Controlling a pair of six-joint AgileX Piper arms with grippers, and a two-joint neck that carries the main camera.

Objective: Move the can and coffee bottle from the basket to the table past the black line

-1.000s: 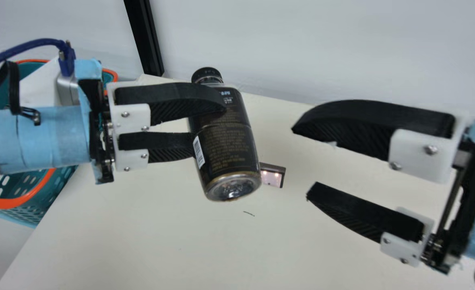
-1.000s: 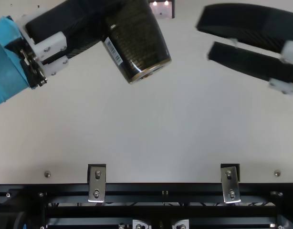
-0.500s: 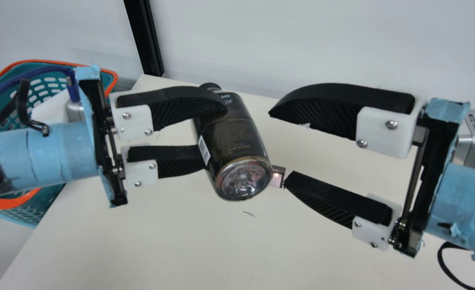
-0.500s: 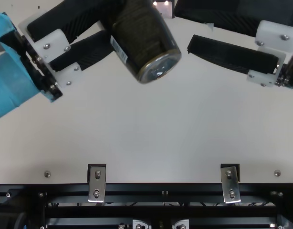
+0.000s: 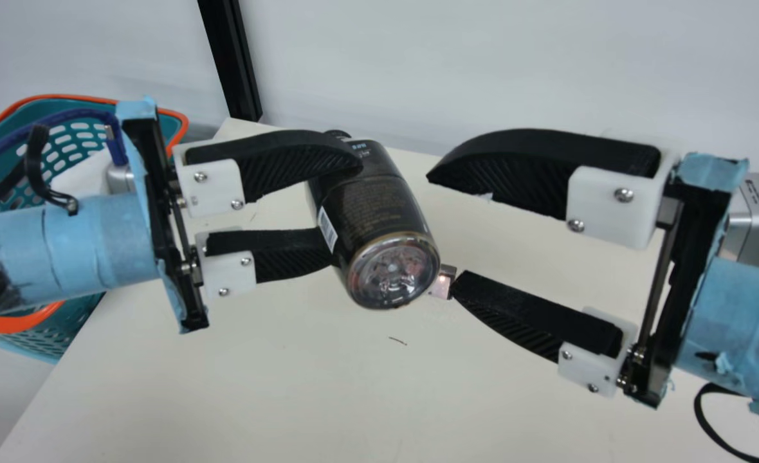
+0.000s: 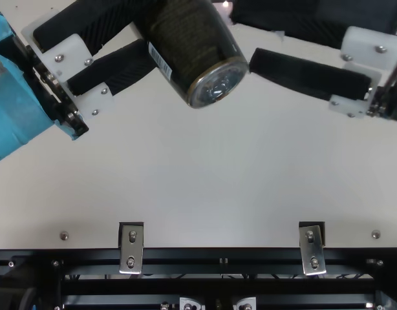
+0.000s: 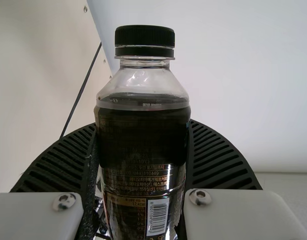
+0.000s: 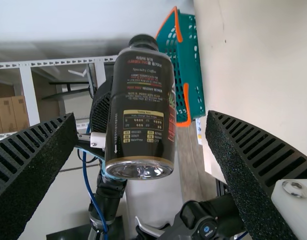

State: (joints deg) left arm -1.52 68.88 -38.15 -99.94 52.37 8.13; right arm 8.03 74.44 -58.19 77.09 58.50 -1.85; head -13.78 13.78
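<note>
The coffee bottle has to be carried past the black line, so next the robot's right gripper needs to grip it by its lower body [image 5: 384, 212] by its base [image 5: 393, 271].
In the main view my left gripper [image 5: 344, 209] is shut on the dark coffee bottle [image 5: 376, 215], which hangs tilted above the table, its clear base toward the camera. The left wrist view has the bottle [image 7: 143, 145] between the ribbed fingers of my left gripper [image 7: 142, 150], black cap uppermost. My right gripper [image 5: 440, 225] stands open just right of the bottle, its fingers not touching it. From the right wrist, the bottle [image 8: 142, 110] appears between the wide-apart fingers of my right gripper [image 8: 141, 120]. The top view shows the bottle's lower part [image 6: 195, 55].
The teal basket [image 5: 77, 138] with an orange rim stands at the table's left side, partly behind my left arm. A small rectangular opening is cut into the table [image 5: 257, 386] behind the bottle. A black post [image 5: 231, 61] rises beyond the back edge.
The right gripper has moved left toward the bottle, slowing lately. My left gripper has turned the bottle so that its base faces the neck camera more.
</note>
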